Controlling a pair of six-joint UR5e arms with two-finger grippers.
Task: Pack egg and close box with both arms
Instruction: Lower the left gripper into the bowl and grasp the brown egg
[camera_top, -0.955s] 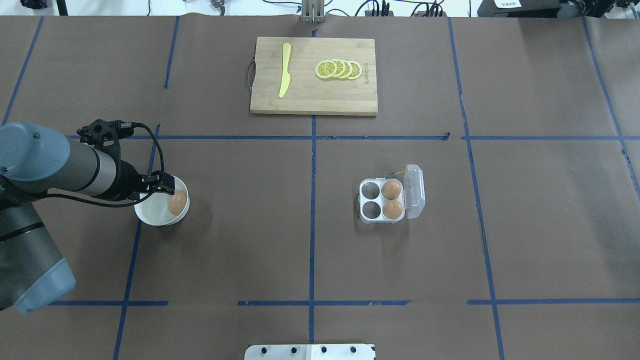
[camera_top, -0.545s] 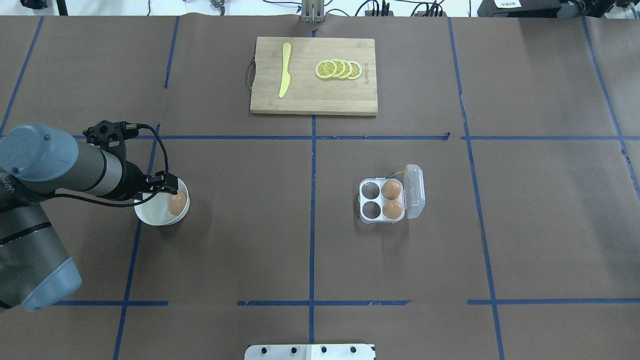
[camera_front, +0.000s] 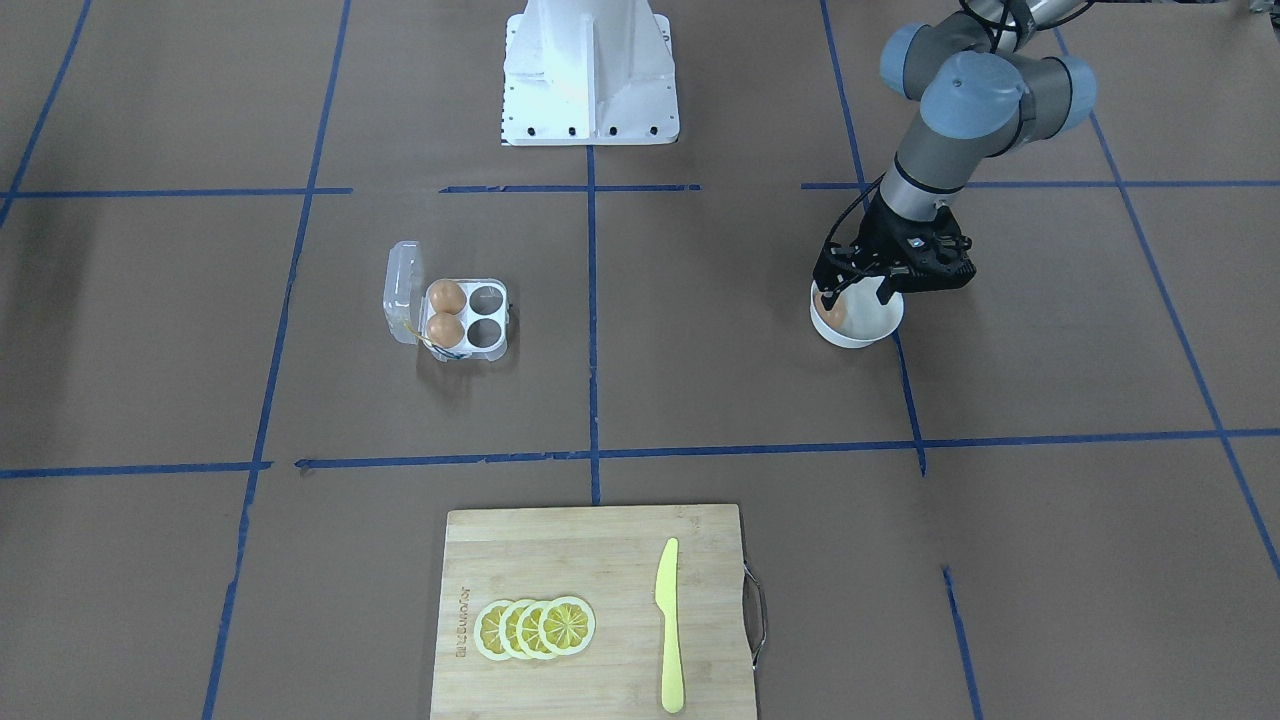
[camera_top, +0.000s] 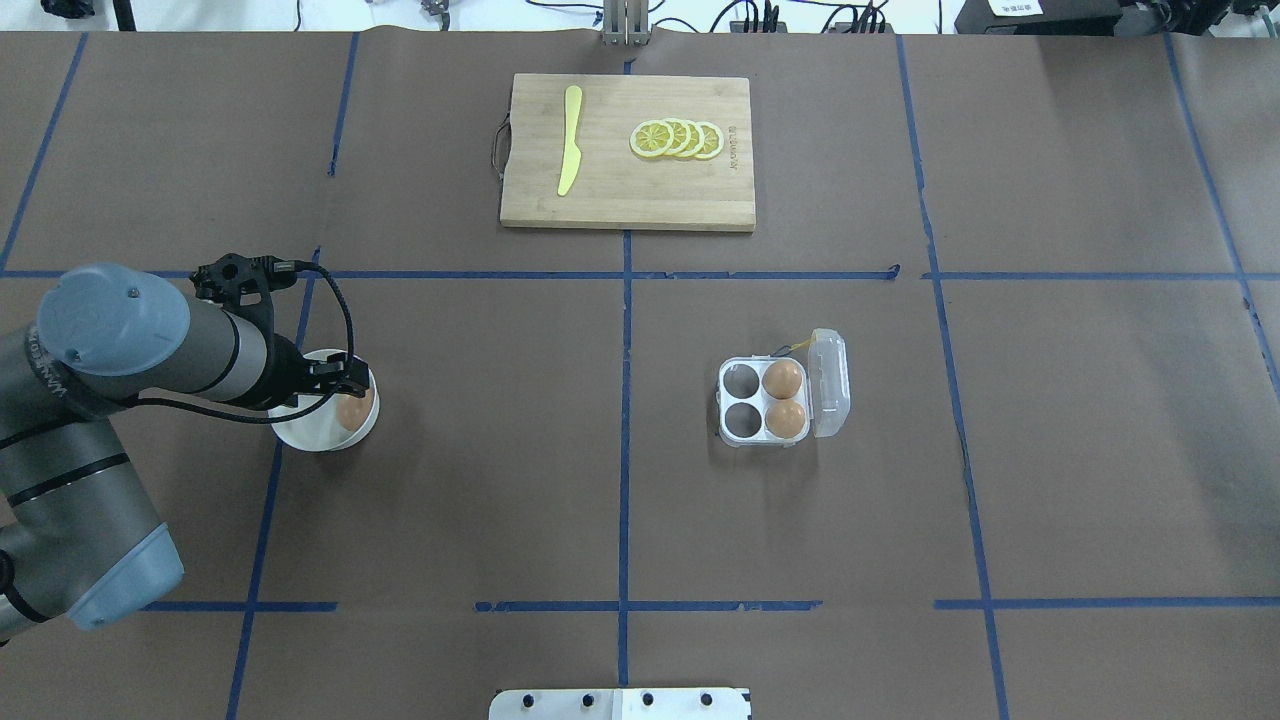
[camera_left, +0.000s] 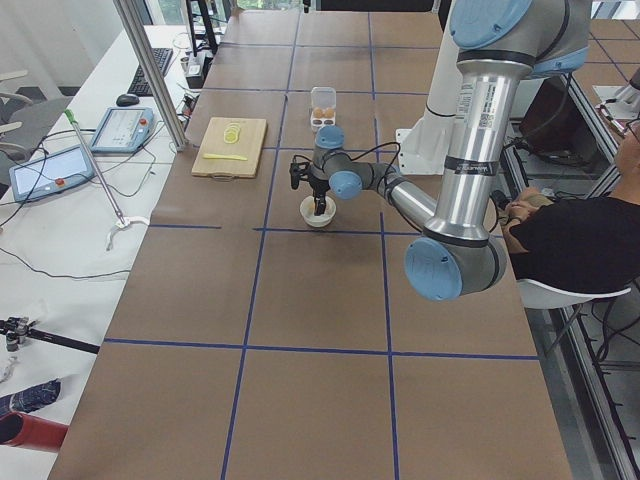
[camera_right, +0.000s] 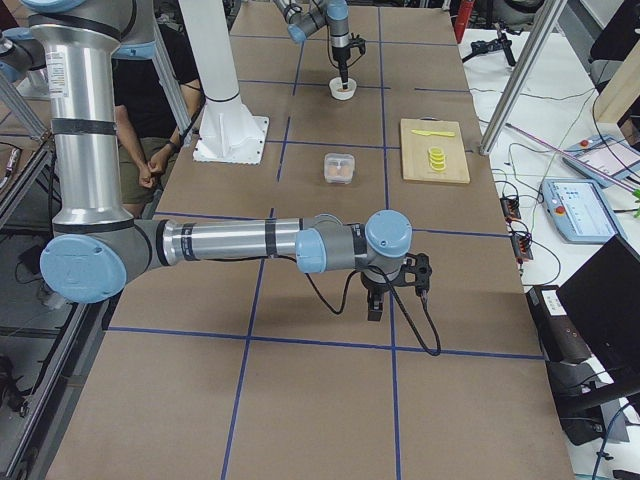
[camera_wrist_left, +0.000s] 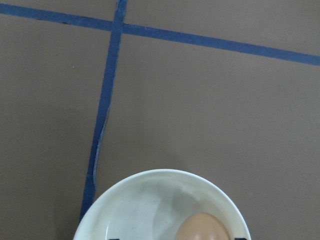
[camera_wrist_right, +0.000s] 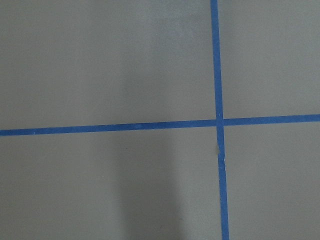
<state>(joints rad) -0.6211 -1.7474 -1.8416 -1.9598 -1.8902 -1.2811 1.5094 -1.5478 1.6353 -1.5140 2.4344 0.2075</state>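
Note:
My left gripper is going to grab the brown egg by its rounded shell next, to pack the egg into the box.
The egg lies in a white bowl at the table's left; it also shows in the front view and the left wrist view. My left gripper hangs open just over the bowl, its fingers spread either side of the egg. The box stands right of centre with its lid open, two eggs in its right cells and two left cells empty. My right gripper shows in the exterior right view and at the top edge of the left view, high over bare table.
A wooden cutting board at the far middle carries a yellow knife and lemon slices. The white robot base is at the near edge. An operator sits beside the table.
My left arm has lowered the gripper over the bowl, closer to the egg. The egg, bowl and box have not moved.

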